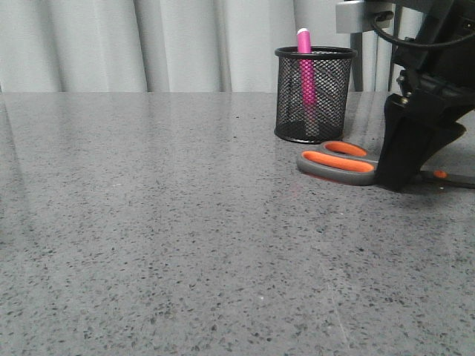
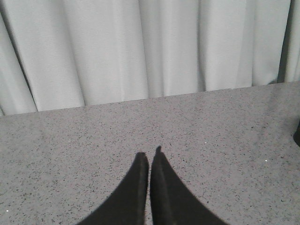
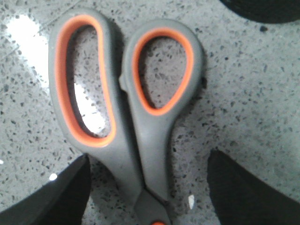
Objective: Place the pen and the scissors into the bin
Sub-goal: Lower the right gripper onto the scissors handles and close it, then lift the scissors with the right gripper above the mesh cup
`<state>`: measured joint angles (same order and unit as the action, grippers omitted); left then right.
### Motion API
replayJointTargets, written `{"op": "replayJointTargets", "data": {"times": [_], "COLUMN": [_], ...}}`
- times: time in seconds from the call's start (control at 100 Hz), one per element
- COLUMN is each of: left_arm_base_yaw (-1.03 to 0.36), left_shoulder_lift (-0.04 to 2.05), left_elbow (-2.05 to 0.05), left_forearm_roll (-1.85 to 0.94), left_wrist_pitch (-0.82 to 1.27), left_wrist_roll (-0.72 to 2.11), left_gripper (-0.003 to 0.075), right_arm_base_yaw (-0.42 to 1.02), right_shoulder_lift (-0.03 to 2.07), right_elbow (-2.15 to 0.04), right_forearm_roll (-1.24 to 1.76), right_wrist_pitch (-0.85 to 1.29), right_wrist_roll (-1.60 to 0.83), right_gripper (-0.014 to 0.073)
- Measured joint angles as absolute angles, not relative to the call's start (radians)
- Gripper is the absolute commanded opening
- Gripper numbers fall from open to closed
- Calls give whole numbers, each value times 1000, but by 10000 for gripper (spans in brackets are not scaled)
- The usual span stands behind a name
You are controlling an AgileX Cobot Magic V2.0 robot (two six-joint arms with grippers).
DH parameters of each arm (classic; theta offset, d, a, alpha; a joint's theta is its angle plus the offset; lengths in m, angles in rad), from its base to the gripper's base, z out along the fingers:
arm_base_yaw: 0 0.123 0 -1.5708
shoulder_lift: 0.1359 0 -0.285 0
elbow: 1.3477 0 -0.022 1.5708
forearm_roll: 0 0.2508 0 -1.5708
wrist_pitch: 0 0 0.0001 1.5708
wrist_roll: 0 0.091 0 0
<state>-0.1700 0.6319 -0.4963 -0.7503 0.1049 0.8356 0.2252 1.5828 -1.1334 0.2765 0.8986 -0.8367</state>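
My right gripper's fingers are down at the table around the neck of the scissors. My right gripper should close now, as that would catch the scissors.
The pink pen (image 1: 305,70) stands upright inside the black wire-mesh bin (image 1: 315,94) at the back right of the table. The scissors (image 1: 338,162) lie flat on the table just in front of the bin, grey handles lined in orange pointing left. My right gripper (image 1: 404,174) is down at the table over the scissors' neck, hiding the shanks between the handles and the pivot; the pivot's orange dot and a blade show just right of the gripper. In the right wrist view the scissors (image 3: 136,117) lie between my open fingers (image 3: 234,187), which do not touch them. My left gripper (image 2: 149,157) is shut and empty over bare table.
A grey curtain (image 1: 148,44) hangs behind the table's far edge. The bin's dark base (image 3: 262,9) shows at the edge of the right wrist view, close beyond the scissor handles. The grey speckled table (image 1: 163,237) stretches left and forward of the bin.
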Motion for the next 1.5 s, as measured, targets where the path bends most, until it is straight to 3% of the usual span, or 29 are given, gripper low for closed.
{"op": "replayJointTargets", "data": {"times": [0.08, 0.47, 0.81, 1.1, 1.31, 1.5], "left_arm_base_yaw": [-170, -170, -170, -170, -170, -170], "left_shoulder_lift": [632, 632, 632, 632, 632, 632], "left_elbow": [-496, -496, -496, -496, -496, -496], "left_forearm_roll": [-753, -753, -755, -757, -761, -761], "left_wrist_pitch": [105, 105, 105, 105, 104, 104], "left_wrist_roll": [836, 836, 836, 836, 836, 836], "left_gripper": [-19, -19, -19, -19, -19, -19], "right_arm_base_yaw": [225, 228, 228, 228, 228, 228], "right_shoulder_lift": [1583, 1583, 1583, 1578, 1460, 1296], "right_elbow": [-1133, -1133, -1136, -1136, -1136, -1104], "right_forearm_roll": [277, 277, 277, 301, 406, 563], "right_wrist_pitch": [899, 915, 927, 929, 909, 641], "right_wrist_roll": [-840, -842, -842, -845, -845, -845], "right_gripper": [462, 210, -76, -76, -76, -76]}}
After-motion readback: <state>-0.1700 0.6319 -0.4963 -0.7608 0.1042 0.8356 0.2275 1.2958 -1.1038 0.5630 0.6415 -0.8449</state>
